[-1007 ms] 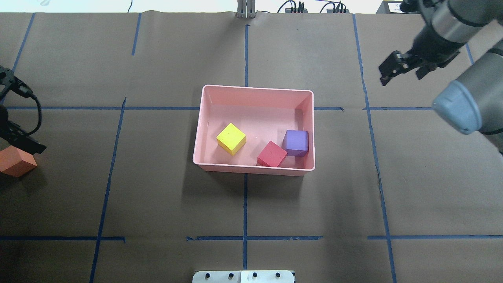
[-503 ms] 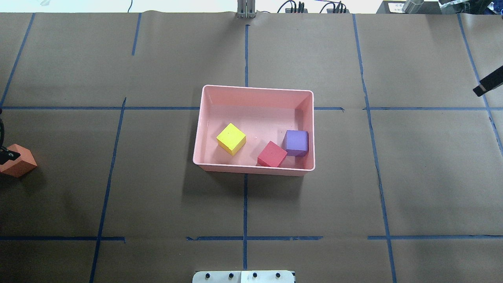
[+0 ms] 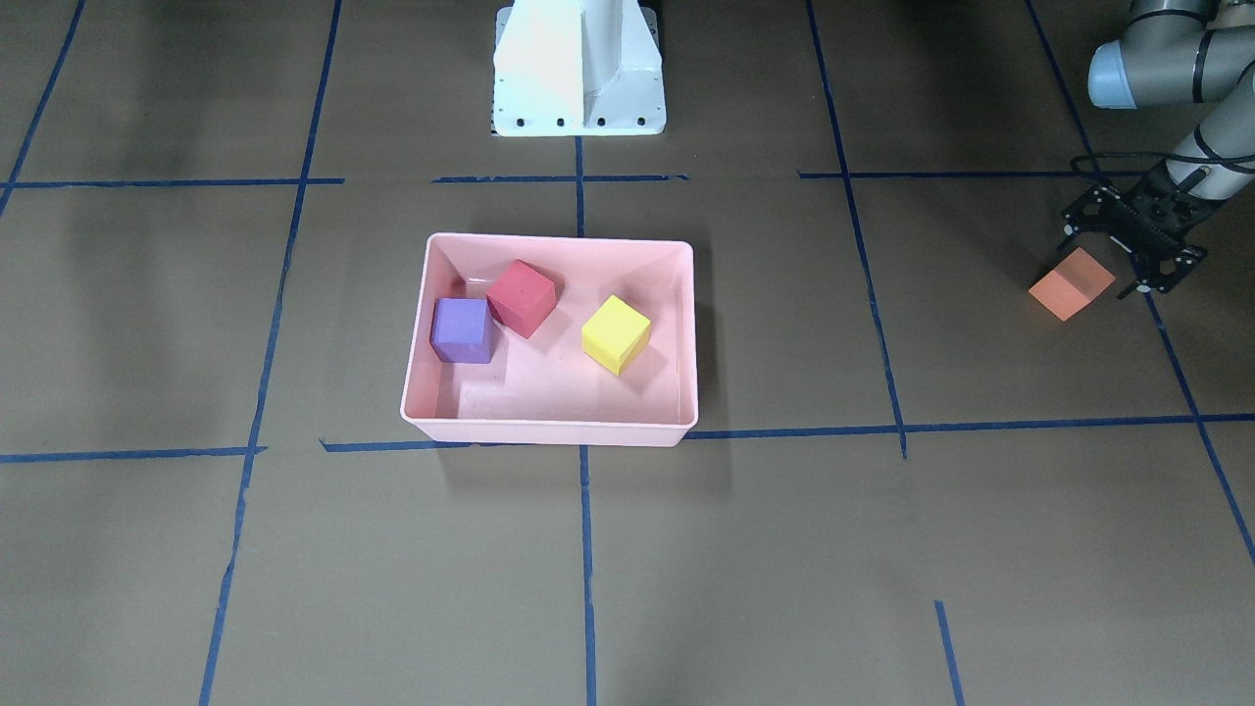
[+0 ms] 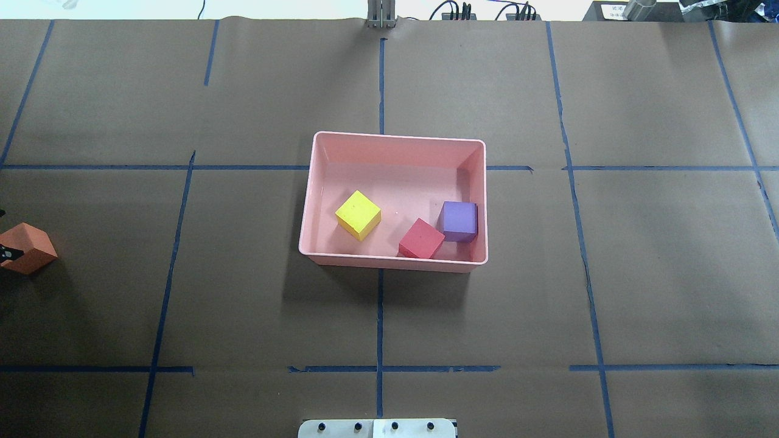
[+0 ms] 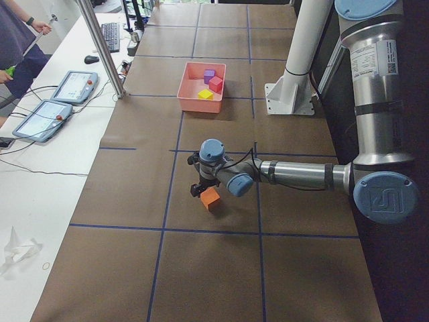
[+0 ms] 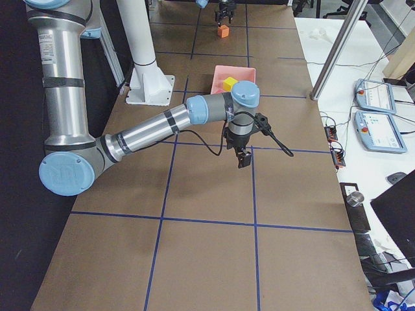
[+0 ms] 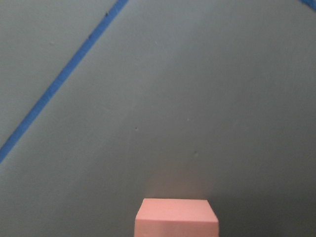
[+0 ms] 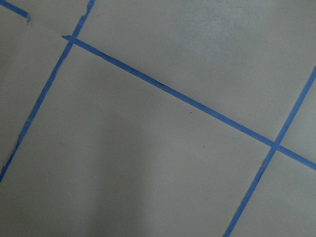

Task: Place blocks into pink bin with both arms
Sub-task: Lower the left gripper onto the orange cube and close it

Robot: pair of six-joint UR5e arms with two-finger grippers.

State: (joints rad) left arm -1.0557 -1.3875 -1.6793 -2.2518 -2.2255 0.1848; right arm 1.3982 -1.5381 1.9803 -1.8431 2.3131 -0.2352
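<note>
I will next grip the orange block (image 3: 1071,282) by its opposite flat sides with my left gripper, so I can put it into the pink bin (image 3: 549,388).
The pink bin (image 4: 395,141) stands mid-table and holds the yellow block (image 4: 358,214), the red block (image 4: 420,238) and the purple block (image 4: 459,220). The orange block (image 3: 1071,282) sits on the table far to my left, also at the overhead view's left edge (image 4: 25,248). My left gripper (image 3: 1105,263) is open, low over that block's far edge, not closed on it. The left wrist view shows the orange block (image 7: 177,217) at bottom centre, no fingers. My right gripper (image 6: 244,157) hangs open over bare table and shows only in the exterior right view.
The white pedestal base (image 3: 578,69) stands behind the bin. Brown paper with blue tape lines (image 4: 380,316) covers the table. Tablets and cables (image 6: 373,97) lie on a white side table beyond the far edge.
My right arm has swung right, out of the overhead view. My left gripper has slid left to that view's edge. All blocks and the bin stay put.
</note>
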